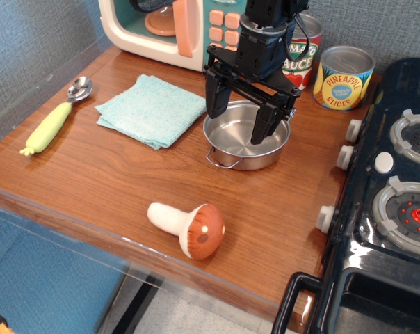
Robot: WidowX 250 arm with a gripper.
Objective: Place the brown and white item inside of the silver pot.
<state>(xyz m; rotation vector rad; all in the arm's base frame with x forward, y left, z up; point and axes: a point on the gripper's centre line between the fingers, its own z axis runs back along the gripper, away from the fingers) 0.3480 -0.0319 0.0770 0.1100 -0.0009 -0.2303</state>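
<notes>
The gripper should next place the toy mushroom inside the silver pot [246, 148], so it should grab the mushroom by its reddish-brown cap [206, 232].
The toy mushroom [189, 227] lies on its side near the front edge of the wooden table [92, 181], cream stem pointing left, reddish-brown cap to the right. The shallow silver pot [246, 148] stands behind it, empty, with a wire loop handle at its front left. My black gripper [239, 123] hangs over the pot, jaws open and empty, one finger at the pot's left rim and one over its right half. It is well behind the mushroom and apart from it.
A folded teal cloth [153, 109] lies left of the pot. A yellow-handled spoon [55, 122] lies at the far left. A toy microwave [175, 28] and two labelled cans [343, 78] stand at the back. A black toy stove [391, 202] borders the right.
</notes>
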